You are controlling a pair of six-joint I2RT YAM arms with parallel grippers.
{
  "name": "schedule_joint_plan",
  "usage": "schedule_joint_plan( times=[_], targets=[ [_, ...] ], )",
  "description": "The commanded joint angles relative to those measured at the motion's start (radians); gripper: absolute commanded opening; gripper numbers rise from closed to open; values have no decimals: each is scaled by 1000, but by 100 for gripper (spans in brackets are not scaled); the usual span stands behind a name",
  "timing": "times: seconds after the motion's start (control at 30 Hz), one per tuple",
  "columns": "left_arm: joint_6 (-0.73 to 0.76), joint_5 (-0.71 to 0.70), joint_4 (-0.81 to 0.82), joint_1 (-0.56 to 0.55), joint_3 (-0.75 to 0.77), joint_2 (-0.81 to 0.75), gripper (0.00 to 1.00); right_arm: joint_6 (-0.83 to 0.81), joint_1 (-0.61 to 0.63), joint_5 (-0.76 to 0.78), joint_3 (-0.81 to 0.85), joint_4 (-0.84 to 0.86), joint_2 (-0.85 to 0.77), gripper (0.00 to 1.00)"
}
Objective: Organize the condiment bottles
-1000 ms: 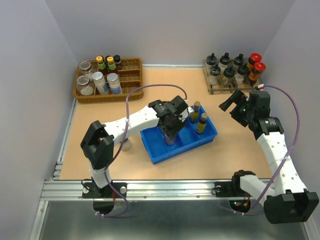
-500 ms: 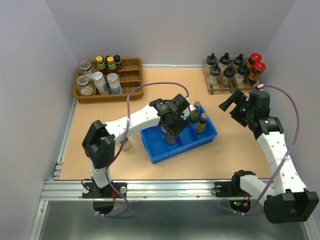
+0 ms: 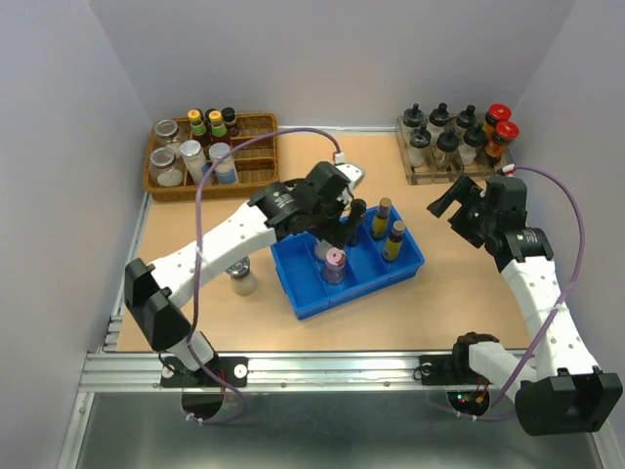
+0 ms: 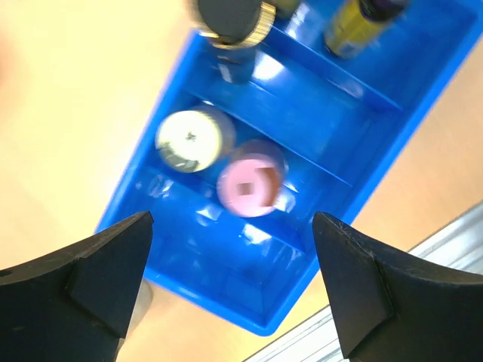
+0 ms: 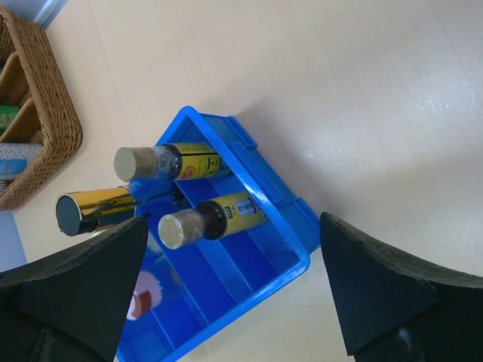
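The squat jar needs to go into an empty section of the bin with its glass bottom free, so the robot's left gripper needs to grab the jar by its lid (image 3: 238,266) next.
The blue bin (image 3: 363,276) sits mid-table. In it stand a pink-lidded jar (image 3: 335,261) (image 4: 249,186) and, right beside it, a pale-green-lidded jar (image 4: 190,139). Slim amber-yellow bottles (image 3: 383,217) (image 3: 395,239) (image 5: 215,217) (image 5: 162,162) stand in the far compartments, along with a gold-capped one (image 5: 90,211) (image 4: 230,19). My left gripper (image 3: 337,227) (image 4: 230,294) hangs open above the bin, with nothing between its fingers. A squat jar (image 3: 242,280) stands on the table left of the bin. To the right of the bin my right gripper (image 3: 451,208) (image 5: 234,294) is open and empty.
A wicker basket (image 3: 256,186) at the back left holds several jars and bottles. A clear rack (image 3: 410,176) at the back right holds black-knobbed cruets and two red-capped jars (image 3: 500,122). Walls stand on three sides of the table.
My left gripper opened and let go of the pink-lidded jar in the bin, then rose and drew back. The left arm's elbow swung left. The right arm has stayed put.
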Motion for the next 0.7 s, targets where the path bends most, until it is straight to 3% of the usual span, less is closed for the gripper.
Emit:
schedule_joint_plan(
  times=[0.0, 0.2, 0.47, 0.67],
  targets=[
    [-166, -164, -60, 111, -15, -128, 99, -11, 5, 5, 9, 12, -15, 100],
    [-257, -135, -44, 389, -268, -296, 99, -14, 5, -2, 4, 12, -17, 100],
    [-280, -106, -63, 478, -467, -356, 99, -19, 3, -22, -2, 13, -8, 100],
    [-294, -86, -69, 485, -547, -383, 99, -19, 3, -30, -13, 15, -6, 100]
  ],
)
